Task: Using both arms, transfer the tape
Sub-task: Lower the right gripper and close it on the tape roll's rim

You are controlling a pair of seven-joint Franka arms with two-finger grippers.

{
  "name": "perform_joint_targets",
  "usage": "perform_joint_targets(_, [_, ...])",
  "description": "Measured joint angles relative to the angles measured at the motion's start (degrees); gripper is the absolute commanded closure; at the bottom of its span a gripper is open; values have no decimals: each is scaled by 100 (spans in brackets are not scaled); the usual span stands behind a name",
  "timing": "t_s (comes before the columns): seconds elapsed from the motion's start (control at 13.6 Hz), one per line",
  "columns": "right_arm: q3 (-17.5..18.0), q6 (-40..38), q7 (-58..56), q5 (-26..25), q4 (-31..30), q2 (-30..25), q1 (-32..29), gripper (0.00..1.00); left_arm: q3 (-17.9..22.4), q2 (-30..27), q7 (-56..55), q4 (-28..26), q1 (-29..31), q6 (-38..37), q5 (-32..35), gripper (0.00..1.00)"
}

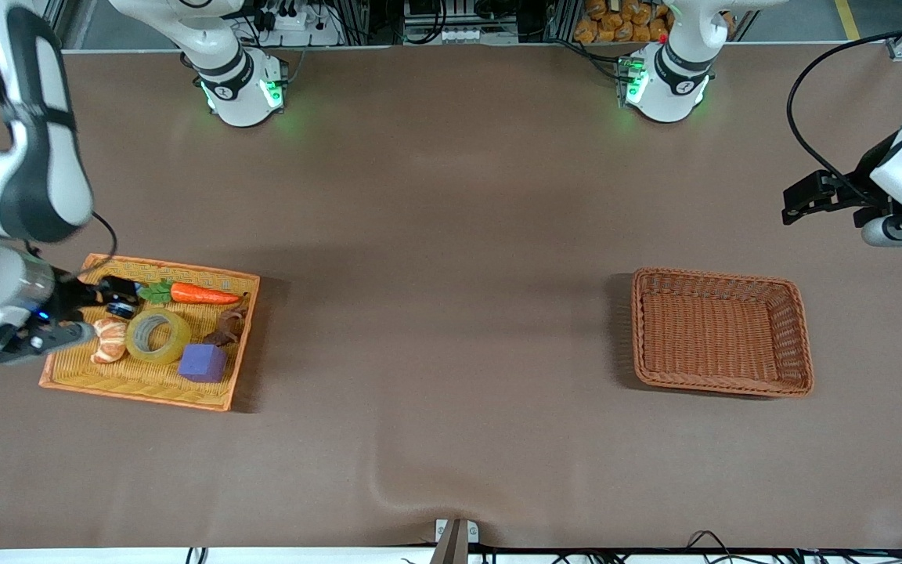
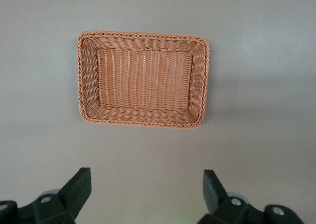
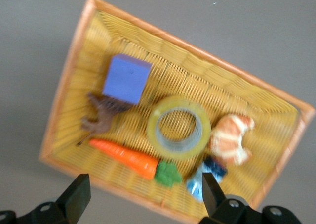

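The robot's right gripper will next grab the tape by its ring side (image 1: pixel 135 337) to transfer it toward the brown wicker basket.
The tape (image 1: pixel 157 335), a yellowish translucent ring, lies flat in the middle of a yellow wicker tray (image 1: pixel 146 394) at the right arm's end of the table. It also shows in the right wrist view (image 3: pixel 178 127). My right gripper (image 1: pixel 110 301) hangs open and empty above that tray's edge; in its wrist view (image 3: pixel 143 194) the fingers straddle the rim beside the carrot. My left gripper (image 1: pixel 797 205) is open and empty in the air over bare table at the left arm's end, and in its wrist view (image 2: pixel 147 189) nothing is between the fingers.
The yellow tray (image 3: pixel 197 50) also holds a purple cube (image 1: pixel 202 363), a carrot (image 1: pixel 204 295), a croissant (image 1: pixel 110 341), a brown toy (image 1: pixel 228 325) and a blue can (image 3: pixel 205 177). An empty brown wicker basket (image 1: pixel 721 276) stands near the left gripper, and shows in the left wrist view (image 2: pixel 143 36).
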Motion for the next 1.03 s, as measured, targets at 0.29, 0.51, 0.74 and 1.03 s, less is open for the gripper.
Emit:
perform_joint_targets(0.29, [3,1905,-96,0,-1037,404,1,0,1,117,1,-3,6,274,0,0])
perform_joint_targets(0.51, [-5,2002,-104,0,-1202,424,-3,0,-1,291,10,-4,-1,548,0,0])
perform_joint_targets(0.74, [-12,2006,-110,0,-1227,518,-8,0,-4,393,10,-4,-18,704,0,0])
perform_joint_targets(1.03, [-18,2205,-110,0,-1234,854,-18,14,-11,451,10,-9,-32,839,0,0])
